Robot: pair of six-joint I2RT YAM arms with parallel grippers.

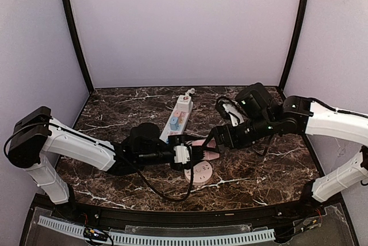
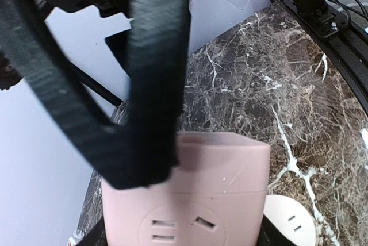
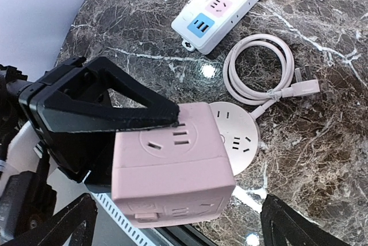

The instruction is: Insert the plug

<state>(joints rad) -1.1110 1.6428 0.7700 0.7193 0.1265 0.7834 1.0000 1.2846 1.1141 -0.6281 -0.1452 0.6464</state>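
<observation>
My right gripper grabs the pink cube socket (image 3: pixel 173 176) by its opposite sides next, leaving the socket's far end for insertion.
My left gripper (image 1: pixel 198 153) is shut on a pink cube socket (image 1: pixel 206 149) and holds it above the table. In the right wrist view its black triangular finger (image 3: pixel 109 114) lies on the cube's (image 3: pixel 172 165) socket face. My right gripper (image 3: pixel 175 229) is open and empty, one finger on each side of the cube. One of its fingers (image 2: pixel 155 73) crosses the left wrist view in front of the cube (image 2: pixel 195 200). The pink plug (image 3: pixel 305 88) lies on the table at the end of a coiled cord (image 3: pixel 259 68).
A round pink socket puck (image 3: pixel 238 137) lies on the marble table under the cube and also shows in the top view (image 1: pixel 201 174). A white power strip (image 1: pixel 179 118) with an adapter in it lies behind. Walls enclose the table on three sides.
</observation>
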